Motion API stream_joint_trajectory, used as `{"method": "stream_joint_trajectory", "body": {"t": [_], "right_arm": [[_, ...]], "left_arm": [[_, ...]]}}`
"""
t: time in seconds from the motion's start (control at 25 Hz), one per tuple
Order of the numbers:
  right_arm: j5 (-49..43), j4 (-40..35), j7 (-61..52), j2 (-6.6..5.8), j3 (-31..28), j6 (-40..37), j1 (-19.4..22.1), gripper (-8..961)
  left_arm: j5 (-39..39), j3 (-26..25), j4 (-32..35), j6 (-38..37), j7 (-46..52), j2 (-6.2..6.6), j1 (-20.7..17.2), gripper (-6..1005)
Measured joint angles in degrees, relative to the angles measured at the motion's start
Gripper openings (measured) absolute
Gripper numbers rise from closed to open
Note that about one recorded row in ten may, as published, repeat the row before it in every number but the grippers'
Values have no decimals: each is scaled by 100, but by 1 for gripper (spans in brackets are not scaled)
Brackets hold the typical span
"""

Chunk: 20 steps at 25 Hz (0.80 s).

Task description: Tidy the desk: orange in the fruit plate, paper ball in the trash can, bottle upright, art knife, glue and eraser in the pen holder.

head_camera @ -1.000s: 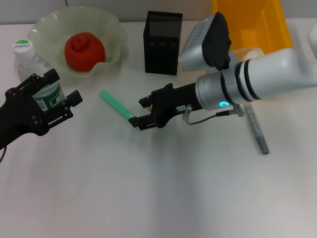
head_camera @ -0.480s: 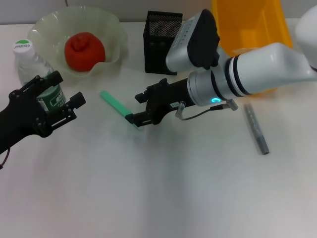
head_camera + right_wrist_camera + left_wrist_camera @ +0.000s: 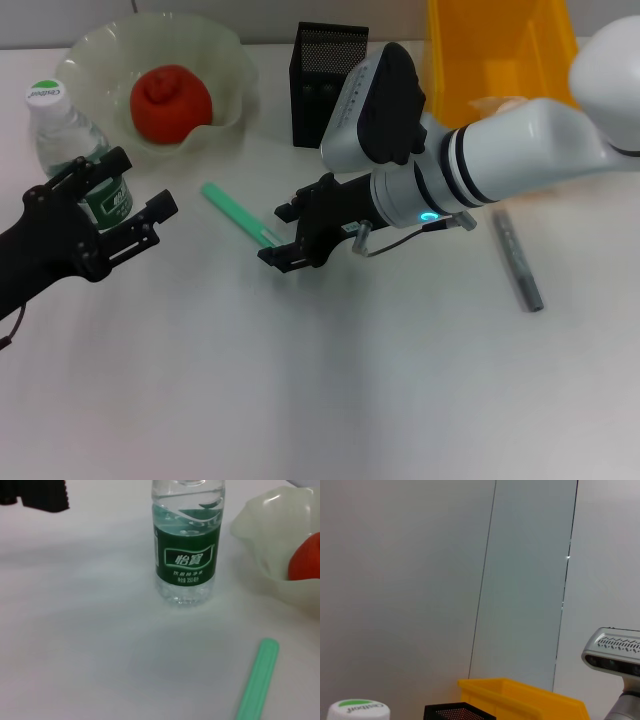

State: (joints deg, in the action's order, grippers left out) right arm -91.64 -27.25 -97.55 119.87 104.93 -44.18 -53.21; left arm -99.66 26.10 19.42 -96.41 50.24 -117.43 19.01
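The robot's right gripper is ready to close on the green stick: its fingers reach down beside the near end of the stick, so they would catch the stick if they closed now.
The orange (image 3: 170,100) lies in the pale green fruit plate (image 3: 100,48). The bottle (image 3: 62,132) stands upright left of the plate; it also shows in the right wrist view (image 3: 187,560). My left gripper (image 3: 143,182) is open just in front of the bottle, apart from it. My right gripper (image 3: 278,236) is open, its fingers either side of the near end of a flat green stick (image 3: 232,210) on the table. The pen holder (image 3: 328,85) stands behind it, the yellow trash can (image 3: 500,45) at the back right. The eraser is out of view.
A grey pen-like stick (image 3: 518,262) lies on the table in front of my right arm. A pale lump (image 3: 500,103) shows at the bin's front, half hidden by the arm. The white table extends toward me.
My right gripper has moved left and lower, onto the green stick's near end. My left gripper has drawn back a little from the bottle, which stays upright.
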Motion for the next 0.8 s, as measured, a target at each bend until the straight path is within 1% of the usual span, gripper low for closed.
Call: {"method": "stream_joint_trajectory", "body": {"t": [0.16, 0.52, 0.68, 0.8], "right_arm": [[40, -5, 0, 2, 178, 163, 11, 632], [95, -15, 21, 2, 249, 227, 39, 496], [249, -1, 39, 2, 482, 267, 27, 444], [271, 1, 32, 2, 630, 367, 24, 426]], "left_arm": [[5, -4, 13, 0, -49, -41, -36, 818], [29, -17, 0, -32, -119, -68, -57, 812], [33, -21, -7, -35, -135, -91, -63, 811], [37, -31, -51, -36, -181, -103, -67, 811]]}}
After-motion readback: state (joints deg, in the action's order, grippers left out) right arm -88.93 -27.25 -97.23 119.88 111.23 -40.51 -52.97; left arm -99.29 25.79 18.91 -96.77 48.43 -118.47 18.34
